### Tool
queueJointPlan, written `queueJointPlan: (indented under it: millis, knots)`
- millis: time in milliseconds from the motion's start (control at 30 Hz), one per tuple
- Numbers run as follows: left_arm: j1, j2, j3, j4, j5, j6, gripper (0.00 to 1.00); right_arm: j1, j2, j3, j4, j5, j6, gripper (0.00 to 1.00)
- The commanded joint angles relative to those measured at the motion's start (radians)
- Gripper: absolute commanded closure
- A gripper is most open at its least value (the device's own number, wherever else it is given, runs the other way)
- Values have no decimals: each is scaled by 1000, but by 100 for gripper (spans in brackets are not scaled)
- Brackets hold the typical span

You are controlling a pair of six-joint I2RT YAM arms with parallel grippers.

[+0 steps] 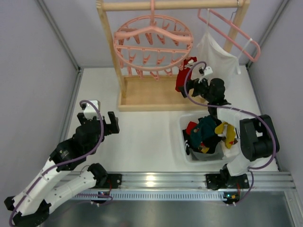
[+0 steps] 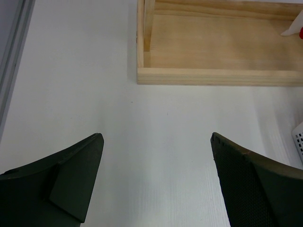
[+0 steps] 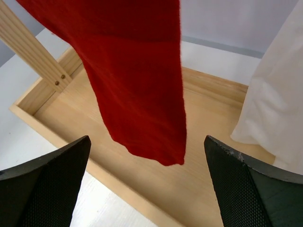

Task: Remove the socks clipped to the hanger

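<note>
The right gripper grabs the red sock by its hanging tip [image 1: 180, 86] [image 3: 152, 143] next, so it can pull the sock off the hanger's clip.
The round pink hanger [image 1: 152, 45] with its dangling clips hangs from the wooden rail at the back. One red sock [image 1: 182, 80] is still clipped at its right edge and hangs over the rack's base. My right gripper [image 1: 188, 88] is level with that sock, just to its right. In the right wrist view the red sock [image 3: 137, 71] hangs straight ahead, its tip between my spread fingers; the right gripper [image 3: 147, 139] is open and does not touch it. My left gripper [image 1: 98, 118] is high at the left, open and empty [image 2: 156, 135] above the table.
A white bin [image 1: 185, 153] near the right arm holds red, teal and yellow socks. The wooden rack base [image 1: 147, 97] [image 2: 213, 47] lies ahead of both grippers. A white cloth [image 1: 215, 56] [image 3: 279, 104] hangs from a plain pink hanger [image 1: 232, 29] beside the red sock.
</note>
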Motion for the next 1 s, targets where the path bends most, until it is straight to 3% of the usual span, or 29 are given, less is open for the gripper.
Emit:
queueJointPlan:
  millis: [0,333,433,533,567,600,633,667,833,967]
  knots:
    - [4,7,-4,43,13,14,2,-9,59,53,215,-44,-20,1]
    - [4,1,-4,43,27,12,2,-10,175,131,291,-79,-20,0]
    - [4,2,-2,42,27,12,2,-10,214,167,303,-163,4,7]
    - [4,4,-2,43,33,14,2,-10,241,168,401,-254,76,30]
    - [4,2,-2,42,32,14,2,-10,246,162,426,-266,96,50]
    - [4,2,-2,42,30,14,2,-10,246,153,458,-274,115,63]
    - [4,4,-2,43,32,14,2,-9,243,142,525,-274,153,86]
    - [4,4,-2,43,32,14,2,-9,237,109,574,-268,175,100]
    - [4,5,2,43,41,9,2,-7,159,-6,746,-244,279,100]
    - [4,7,31,42,83,-9,2,25,18,-132,701,-137,258,100]
